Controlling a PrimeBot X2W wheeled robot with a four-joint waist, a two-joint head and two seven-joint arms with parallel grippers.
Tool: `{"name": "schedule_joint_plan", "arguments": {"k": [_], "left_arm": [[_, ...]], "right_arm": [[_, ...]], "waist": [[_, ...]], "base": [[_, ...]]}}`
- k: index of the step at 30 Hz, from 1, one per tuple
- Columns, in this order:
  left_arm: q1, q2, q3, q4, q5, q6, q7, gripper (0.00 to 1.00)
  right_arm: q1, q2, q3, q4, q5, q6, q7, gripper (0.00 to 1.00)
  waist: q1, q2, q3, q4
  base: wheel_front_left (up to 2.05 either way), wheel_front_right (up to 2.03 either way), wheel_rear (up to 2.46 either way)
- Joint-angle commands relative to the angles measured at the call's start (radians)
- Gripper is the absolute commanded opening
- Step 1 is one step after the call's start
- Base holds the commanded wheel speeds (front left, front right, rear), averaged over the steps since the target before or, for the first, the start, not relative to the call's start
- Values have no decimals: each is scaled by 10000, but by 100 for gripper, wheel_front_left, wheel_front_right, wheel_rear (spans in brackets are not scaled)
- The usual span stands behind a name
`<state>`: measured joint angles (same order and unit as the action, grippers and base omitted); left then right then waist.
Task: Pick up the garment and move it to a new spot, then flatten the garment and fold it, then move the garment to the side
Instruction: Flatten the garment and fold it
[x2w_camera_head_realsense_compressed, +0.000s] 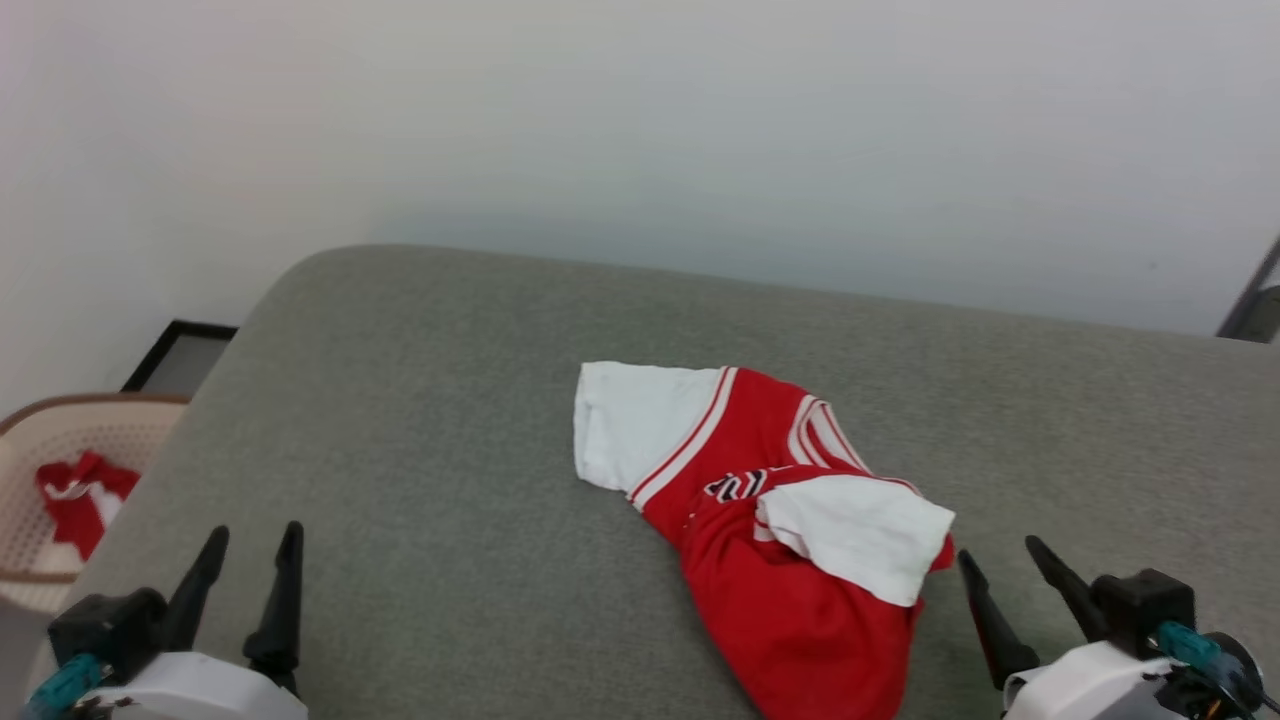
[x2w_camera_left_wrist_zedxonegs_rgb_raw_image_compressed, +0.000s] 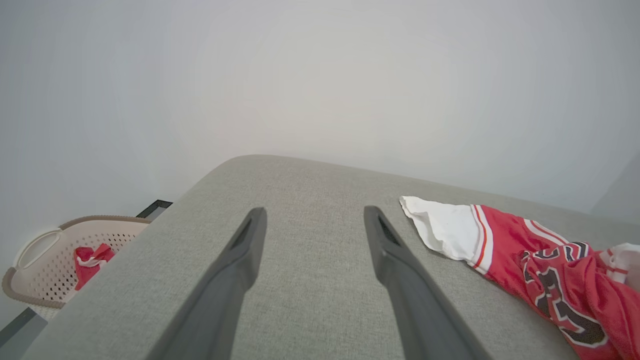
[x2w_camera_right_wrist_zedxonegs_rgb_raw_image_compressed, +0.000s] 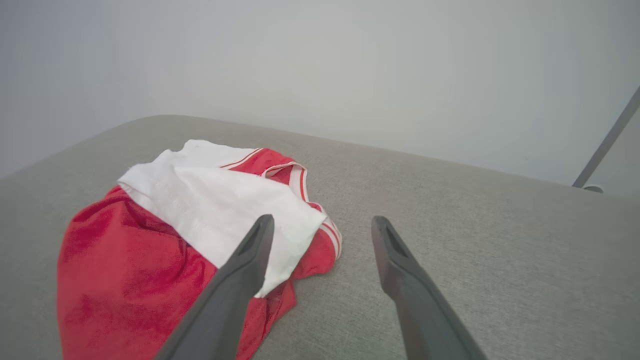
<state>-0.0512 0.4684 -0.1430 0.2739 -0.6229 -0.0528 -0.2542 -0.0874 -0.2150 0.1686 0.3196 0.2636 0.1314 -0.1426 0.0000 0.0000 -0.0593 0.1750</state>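
Next, my right gripper grabs the white sleeve of the crumpled red jersey by the sleeve's open edge, to spread the jersey flat.
The garment, a red jersey with white sleeves and striped trim, lies crumpled on the grey cushioned surface, one white sleeve folded over its red body. Black lettering shows in the folds. My right gripper stands open just right of the garment's near edge, its left finger over the white sleeve in the right wrist view. My left gripper is open at the lower left, well apart from the garment, with bare grey fabric between its fingers.
A beige perforated basket holding a small red-and-white cloth bundle stands off the surface's left edge. A dark-edged grey flat surface lies beneath it. A grey pole stands at the far right.
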Motion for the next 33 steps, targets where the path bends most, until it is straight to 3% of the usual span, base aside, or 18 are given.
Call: {"name": "schedule_joint_plan", "arguments": {"k": [1, 8, 21, 23, 25, 26, 27, 33], "left_arm": [[-92, -36, -29, 13, 79, -22, 44, 100], [-308, -157, -279, 129, 79, -45, 140, 100], [-658, -305, -481, 369, 16, -43, 183, 100], [-713, -336, -499, 407, -1, -50, 175, 100], [-790, -366, -523, 448, -15, -61, 162, 100], [-827, -370, -531, 467, -11, -64, 158, 100], [-856, -373, -540, 486, -3, -68, 154, 100], [-966, -396, -551, 622, -34, -29, 147, 100]], "right_arm": [[-142, -39, 97, 85, 108, -14, 126, 100], [-625, -177, 634, 681, 461, -14, 1219, 100], [-1259, -54, 666, 1514, 504, -14, 2373, 100], [-1345, -17, 562, 1650, 521, -14, 2511, 68], [-1430, 16, 596, 1785, 476, -14, 2640, 67], [-1485, 20, 602, 1815, 452, -14, 2642, 49], [-1519, 32, 636, 1852, 465, -14, 2660, 0], [-1671, -108, 814, 1820, 585, -14, 2753, 0]], "waist": [[0, 0, 201, 319], [0, 0, 432, 768], [0, 0, 870, 1088], [0, 0, 922, 1099], [0, 0, 970, 1116], [0, 0, 992, 1121], [0, 0, 1014, 1125], [0, 0, 1101, 1077]], "base": [[0, 0, 0], [0, 0, 0], [0, 0, 0], [0, 0, 0], [0, 0, 0], [0, 0, 0], [0, 0, 0], [0, 0, 0]]}}
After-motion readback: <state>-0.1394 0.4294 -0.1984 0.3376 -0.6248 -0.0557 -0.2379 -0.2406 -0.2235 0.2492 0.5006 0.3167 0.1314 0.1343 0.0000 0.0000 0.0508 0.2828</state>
